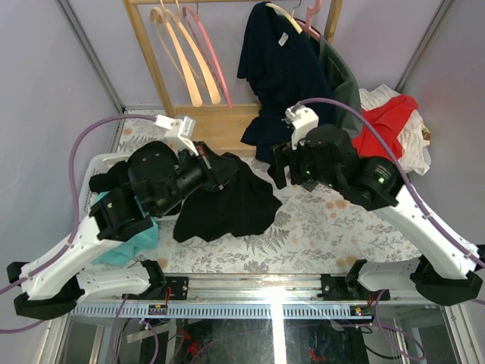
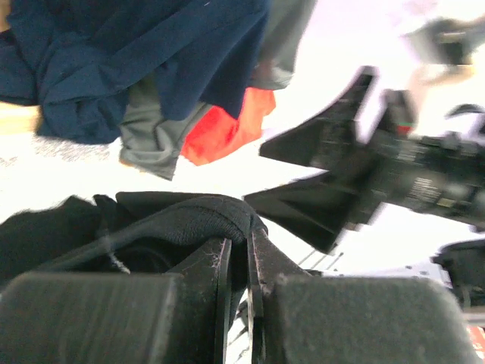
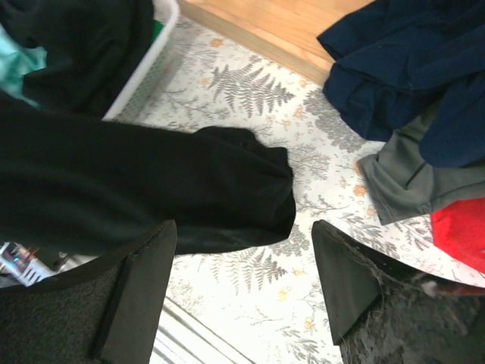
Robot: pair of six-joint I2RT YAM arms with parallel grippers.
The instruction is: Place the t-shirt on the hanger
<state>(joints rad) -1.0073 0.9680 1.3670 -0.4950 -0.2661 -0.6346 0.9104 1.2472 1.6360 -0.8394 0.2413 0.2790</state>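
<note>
My left gripper has a fold of the t-shirt. My right gripper should next grab the black t-shirt (image 1: 274, 205) (image 3: 285, 220) close to that fold, so that my left gripper can let go and take another part to spread the t-shirt open for the hanger.
The black t-shirt (image 1: 227, 203) hangs from my left gripper above the fern-print table, left of centre. My left gripper (image 1: 214, 168) is shut on a fold at its upper edge. In the left wrist view the left gripper (image 2: 241, 236) pinches a rolled hem of the t-shirt (image 2: 182, 220) tightly between its fingers. My right gripper (image 1: 282, 168) hovers open just right of the cloth, holding nothing. From the right wrist the right gripper (image 3: 242, 254) stands wide, with the t-shirt (image 3: 151, 182) ending just ahead of it. A pink hanger (image 1: 211, 62) hangs bare on the wooden rack (image 1: 155, 68) at the back.
Two cream hangers (image 1: 180, 57) hang beside the pink one. A navy t-shirt (image 1: 276, 72) and a grey garment (image 1: 345, 83) hang at the back centre, with a red garment (image 1: 386, 125) to their right. A white basket (image 1: 97, 161) with teal cloth (image 1: 130, 241) sits at the left.
</note>
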